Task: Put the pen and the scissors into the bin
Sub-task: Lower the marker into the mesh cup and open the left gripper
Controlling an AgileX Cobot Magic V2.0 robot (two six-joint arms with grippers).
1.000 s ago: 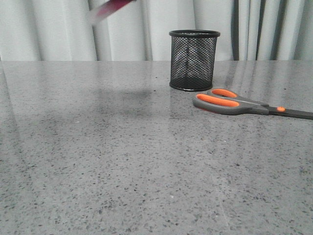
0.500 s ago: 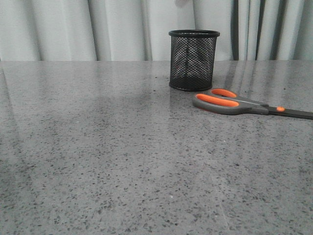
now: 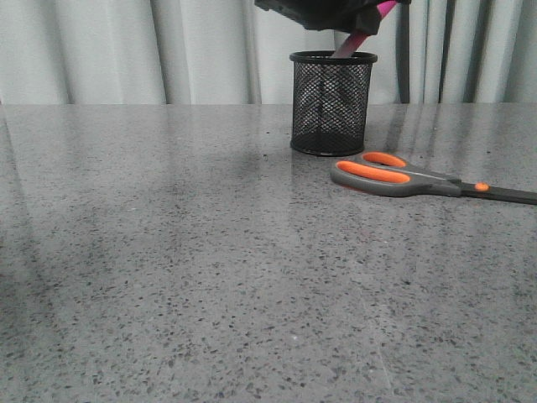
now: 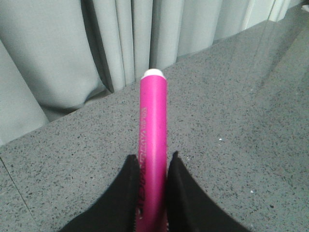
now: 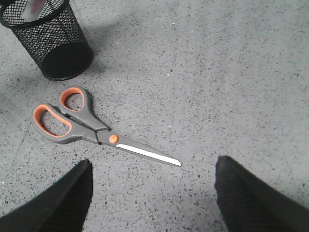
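Note:
My left gripper should release the pink pen now: its lower end is inside the bin's rim, so it would stay in the bin.
My left gripper (image 3: 357,17) is at the top of the front view, just above the bin (image 3: 333,105), a black mesh cup. It is shut on the pink pen (image 3: 347,44), which slants down with its lower end at the bin's rim. In the left wrist view the pen (image 4: 153,111) sticks out between the shut fingers of the left gripper (image 4: 153,162), its whitish end far from them. The scissors (image 3: 394,176) lie flat on the table right of the bin, with grey and orange handles toward it. My right gripper (image 5: 152,169) is open and empty above the table, near the blades of the scissors (image 5: 91,128).
The grey speckled table (image 3: 185,277) stretches wide in front of the bin. Grey curtains (image 3: 101,50) hang behind its far edge. The bin (image 5: 48,41) also shows in the right wrist view, beyond the scissors' handles.
The pen was a blur at the upper left a second ago, then almost out of view. Now my left gripper holds it over the bin. The scissors and bin have not moved.

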